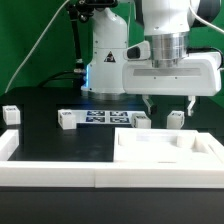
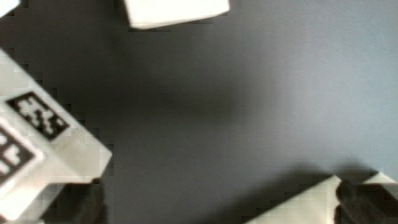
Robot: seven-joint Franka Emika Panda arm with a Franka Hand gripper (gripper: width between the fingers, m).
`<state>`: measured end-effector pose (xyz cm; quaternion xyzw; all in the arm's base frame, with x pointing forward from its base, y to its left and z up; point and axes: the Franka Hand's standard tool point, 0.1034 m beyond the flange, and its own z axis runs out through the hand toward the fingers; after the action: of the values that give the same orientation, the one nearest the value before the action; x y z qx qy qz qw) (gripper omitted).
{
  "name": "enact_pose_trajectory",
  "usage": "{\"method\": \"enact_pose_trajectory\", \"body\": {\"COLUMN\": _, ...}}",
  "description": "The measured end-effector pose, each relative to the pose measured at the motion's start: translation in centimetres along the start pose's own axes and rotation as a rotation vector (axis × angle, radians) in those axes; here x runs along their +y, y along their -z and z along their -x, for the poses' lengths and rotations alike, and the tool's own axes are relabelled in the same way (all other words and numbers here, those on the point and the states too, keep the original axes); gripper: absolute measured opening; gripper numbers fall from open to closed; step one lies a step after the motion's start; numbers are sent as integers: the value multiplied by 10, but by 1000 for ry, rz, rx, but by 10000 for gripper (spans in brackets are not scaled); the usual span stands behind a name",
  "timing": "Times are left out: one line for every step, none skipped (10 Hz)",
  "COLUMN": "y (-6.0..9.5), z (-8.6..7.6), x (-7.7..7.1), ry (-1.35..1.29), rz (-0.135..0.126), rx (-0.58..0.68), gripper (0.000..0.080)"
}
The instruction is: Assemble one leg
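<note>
The white leg is to fit into the corner of the flat white rimmed piece, so the robot's gripper will pick it up by its square body [image 2: 306, 207] next.
Several white legs lie on the black table in the exterior view, ends toward the camera: one at the far left [image 1: 10, 115], one left of the marker strip [image 1: 66, 120], and two on the right [image 1: 142, 120] [image 1: 175, 119]. My gripper [image 1: 168, 108] hangs open and empty just above and behind those two right legs, touching neither. In the wrist view my gripper [image 2: 214, 205] shows dark fingertips [image 2: 71, 205] wide apart with bare table between them. A white piece [image 2: 338, 198] lies by the other fingertip; I cannot tell which part it is.
The marker strip [image 1: 100, 118] lies between the legs, and a marked leg shows at the left of the wrist view [image 2: 39, 125]. A large flat white rimmed piece [image 1: 165, 150] lies at the front right. A white wall [image 1: 50, 165] borders the front. Another white block [image 2: 175, 10] sits at the wrist view's edge.
</note>
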<state>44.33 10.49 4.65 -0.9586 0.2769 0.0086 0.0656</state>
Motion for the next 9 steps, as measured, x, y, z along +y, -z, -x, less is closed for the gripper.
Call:
{"method": "enact_pose_trajectory", "body": {"y": -3, "z": 3, "x": 3, "ry": 36, "rz": 1, "rx": -2, "gripper": 648}}
{"method": "enact_pose_trajectory", "body": {"y": -5, "z": 9, "x": 13, "ry": 50, "rz": 23, "rx": -104, "gripper": 648}}
{"method": "enact_pose_trajectory", "body": {"y": -4, "z": 9, "x": 15, "ry": 41, "rz": 27, "rx": -167, "gripper": 648}}
{"method": "enact_pose_trajectory", "body": {"y": -4, "z": 11, "x": 13, "ry": 42, "rz": 32, "rx": -198, "gripper": 648}}
{"method": "enact_pose_trajectory", "body": {"y": -4, "z": 19, "x": 16, "ry": 59, "rz": 54, "rx": -309, "gripper": 648}}
{"method": "enact_pose_trajectory", "body": {"y": -5, "z": 21, "x": 16, "ry": 51, "rz": 65, "rx": -388, "gripper": 648}}
{"method": "enact_pose_trajectory", "body": {"y": -6, "z": 24, "x": 15, "ry": 47, "rz": 74, "rx": -443, "gripper": 648}}
{"method": "enact_pose_trajectory", "body": {"y": -6, "z": 32, "x": 18, "ry": 60, "rz": 88, "rx": -532, "gripper": 648}}
{"method": "enact_pose_trajectory", "body": {"y": -7, "z": 37, "x": 20, "ry": 57, "rz": 102, "rx": -632, "gripper": 648}}
